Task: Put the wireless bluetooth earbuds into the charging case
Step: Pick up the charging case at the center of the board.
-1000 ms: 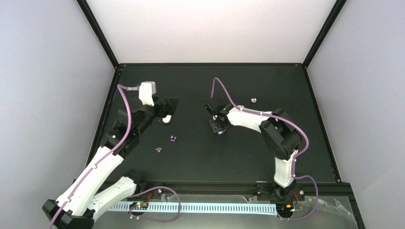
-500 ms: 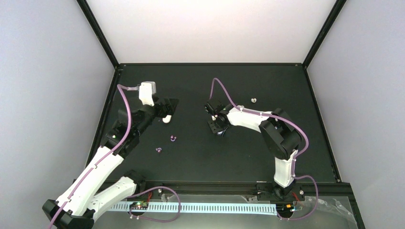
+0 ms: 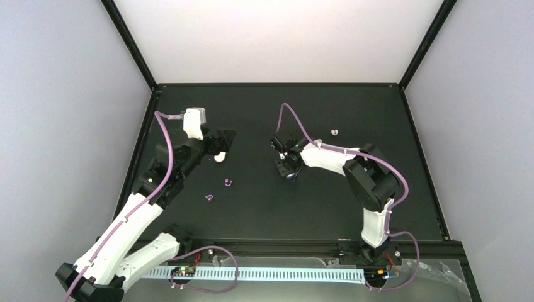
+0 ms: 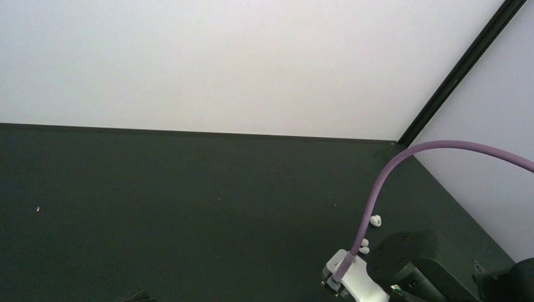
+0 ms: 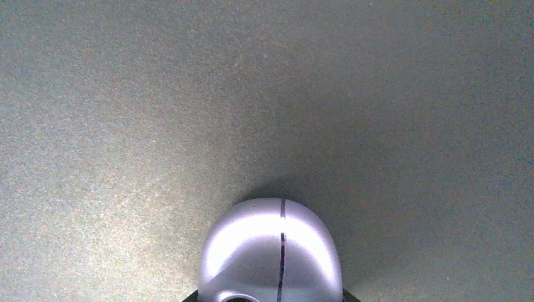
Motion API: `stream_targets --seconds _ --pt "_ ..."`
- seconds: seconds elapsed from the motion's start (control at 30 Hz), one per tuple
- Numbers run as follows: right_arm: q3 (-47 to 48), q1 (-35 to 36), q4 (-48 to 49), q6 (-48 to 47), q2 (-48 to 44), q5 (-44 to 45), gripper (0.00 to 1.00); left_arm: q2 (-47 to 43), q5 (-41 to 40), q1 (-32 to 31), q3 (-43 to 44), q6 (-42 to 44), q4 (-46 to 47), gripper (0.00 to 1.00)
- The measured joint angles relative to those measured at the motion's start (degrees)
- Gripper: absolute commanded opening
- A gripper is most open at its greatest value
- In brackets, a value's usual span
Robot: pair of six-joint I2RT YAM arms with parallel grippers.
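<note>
I would raise the purple charging case (image 3: 291, 176) (image 5: 271, 251) too if I lifted my right gripper now, because the dark fingers sit close against both sides of the case.
Two glossy purple earbuds (image 3: 228, 183) (image 3: 209, 197) lie on the black table left of centre. One white earbud (image 3: 335, 132) lies at the back right. In the left wrist view it (image 4: 376, 220) shows with a second white earbud (image 4: 363, 250) near the right arm. My right gripper (image 3: 286, 165) is down at the table centre, its jaws on either side of a glossy purple charging case (image 5: 271, 251) with a dark seam. My left gripper (image 3: 220, 143) hovers over a white charging case (image 3: 219, 157). One of its fingertips shows in its own wrist view.
The table (image 3: 264, 207) is a black mat with a raised black rim, closed in by white walls at the back and sides. A purple cable (image 3: 291, 116) arches over the right wrist. The right arm's wrist module (image 4: 356, 283) shows at the bottom right of the left wrist view.
The right wrist has shifted very slightly over the purple case. The left arm and the earbuds have not moved.
</note>
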Motion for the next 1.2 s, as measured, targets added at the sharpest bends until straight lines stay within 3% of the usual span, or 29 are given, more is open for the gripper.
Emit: stream_targets --seconds 0.3,0.57,0.83,1.0,1.2 --pt "-5.01 0.0 0.42 -0.04 -6.93 1.6 0.35 0.0 -0.02 0.0 0.0 0.0 0.0 0.99" --pt "-12.57 2.64 3.1 -4.98 -31.36 2.97 0.36 0.07 3.19 -2.01 0.0 0.9 0.04 0.99" --pt "-19.17 11.39 4.48 -13.94 -51.84 3.3 0.36 5.6 18.56 -7.08 3.32 1.14 -1.42 0.99" --pt "-20.24 12.02 4.02 -17.64 -58.23 3.28 0.36 7.13 27.28 -10.34 3.54 1.11 -2.69 0.99" --pt "-21.18 12.15 3.72 -19.91 -60.57 2.34 0.36 11.67 32.39 -15.45 3.93 0.22 -2.08 0.95"
